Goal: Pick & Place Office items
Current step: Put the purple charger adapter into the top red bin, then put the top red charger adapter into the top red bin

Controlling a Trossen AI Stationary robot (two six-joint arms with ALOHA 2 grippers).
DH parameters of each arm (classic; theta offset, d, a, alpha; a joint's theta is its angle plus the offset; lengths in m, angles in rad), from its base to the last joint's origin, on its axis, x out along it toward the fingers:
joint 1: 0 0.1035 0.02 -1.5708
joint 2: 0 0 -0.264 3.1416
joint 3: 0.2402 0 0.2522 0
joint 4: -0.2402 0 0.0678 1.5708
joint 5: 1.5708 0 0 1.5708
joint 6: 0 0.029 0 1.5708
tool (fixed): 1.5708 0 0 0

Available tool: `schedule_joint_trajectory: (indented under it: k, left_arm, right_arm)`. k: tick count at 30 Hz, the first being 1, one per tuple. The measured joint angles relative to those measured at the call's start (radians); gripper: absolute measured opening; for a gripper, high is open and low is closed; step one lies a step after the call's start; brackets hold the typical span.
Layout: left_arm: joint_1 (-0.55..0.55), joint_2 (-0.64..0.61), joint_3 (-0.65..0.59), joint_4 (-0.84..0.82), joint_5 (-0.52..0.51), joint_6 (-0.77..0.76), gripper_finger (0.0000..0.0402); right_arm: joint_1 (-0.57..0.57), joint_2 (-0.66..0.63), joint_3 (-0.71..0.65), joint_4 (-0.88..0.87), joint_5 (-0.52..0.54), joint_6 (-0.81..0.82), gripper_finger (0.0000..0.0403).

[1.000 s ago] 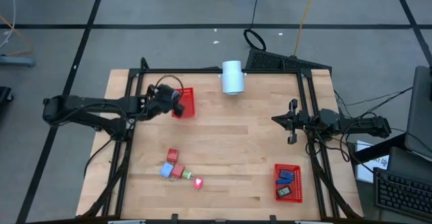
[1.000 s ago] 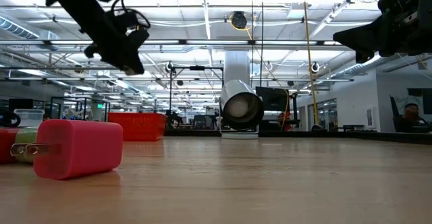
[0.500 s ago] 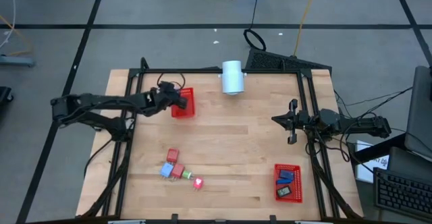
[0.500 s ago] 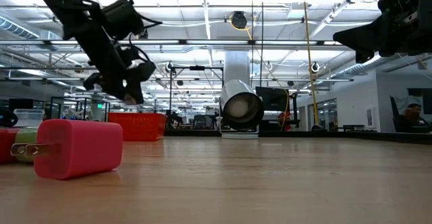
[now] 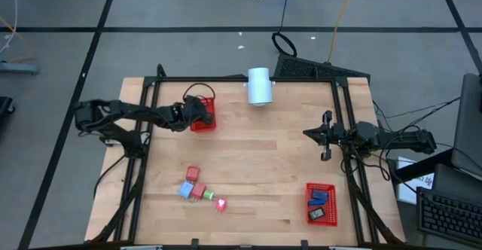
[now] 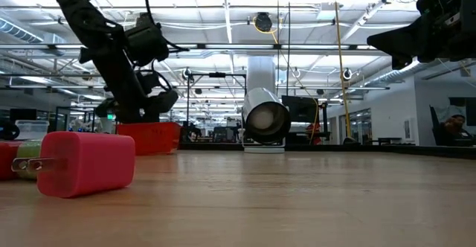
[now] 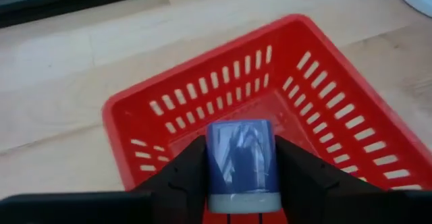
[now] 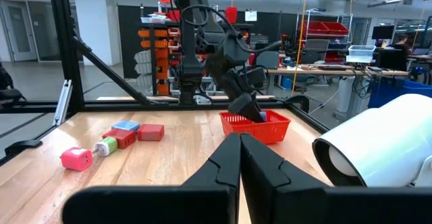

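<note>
The left gripper should open now, because the purple charger adapter (image 7: 241, 158) hangs inside the red basket's rim (image 7: 216, 55) and would stay in the basket.
A purple charger adapter with a pale base sits between the fingers of my left gripper (image 7: 241, 164), which is shut on it. That gripper (image 5: 202, 111) slants down over the red mesh basket (image 5: 205, 120) at the table's far left, and its tip is at the basket's rim (image 6: 152, 128). Several more office items lie near the front left: two red (image 5: 192, 173), one light blue (image 5: 184, 190) and a pink-red one (image 5: 221, 204). My right gripper (image 5: 325, 135) waits shut at the right side, above the table. My left gripper pinches the purple charger adapter by two opposite sides (image 7: 210, 163) between its two fingers. The fingers come slanting down from the table's left. The item is over the inside of the red basket (image 7: 283, 109). Whether it touches the basket's floor I cannot tell.
A white cylinder (image 5: 259, 86) lies at the far edge, in the middle. A second red basket (image 5: 320, 203) at the front right holds a dark blue and a black piece. Bare wood lies between the two baskets. In the low view the pink-red item (image 6: 85, 164) is close to the camera.
My left gripper has gone down and a little toward the table's right, to the rim of the far-left basket, and it has rolled somewhat on the way. It stays shut on the purple charger adapter, which has come down with it.
</note>
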Motion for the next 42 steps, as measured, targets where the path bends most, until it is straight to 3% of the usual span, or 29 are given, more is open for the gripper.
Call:
schedule_joint_trajectory:
  k: [5, 13, 21, 27, 35, 42]
  left_arm:
    - [0.000, 0.011, 0.000, 0.023, 0.000, -0.001, 0.0141]
    - [0.000, 0.011, 0.000, 0.024, 0.000, 0.006, 0.0208]
    - [0.000, 0.010, 0.000, 0.060, 0.004, 0.085, 0.0215]
    - [-0.003, -0.048, 0.008, 0.098, 0.100, 0.236, 0.0207]
    - [-0.019, -0.217, 0.016, 0.093, 0.204, 0.307, 0.0191]
    - [-0.056, -0.370, 0.016, 0.096, 0.455, 0.283, 0.0175]
  right_arm:
    - [0.000, 0.000, 0.000, 0.000, 0.000, 0.000, 0.0000]
    - [0.000, 0.000, 0.000, 0.000, 0.000, 0.000, 0.0000]
    - [0.000, 0.000, 0.000, 0.000, 0.000, 0.000, 0.0000]
    - [0.000, 0.000, 0.000, 0.000, 0.000, 0.000, 0.0000]
    - [0.000, 0.000, 0.000, 0.000, 0.000, 0.000, 0.0000]
    - [0.000, 0.000, 0.000, 0.000, 0.000, 0.000, 0.0000]
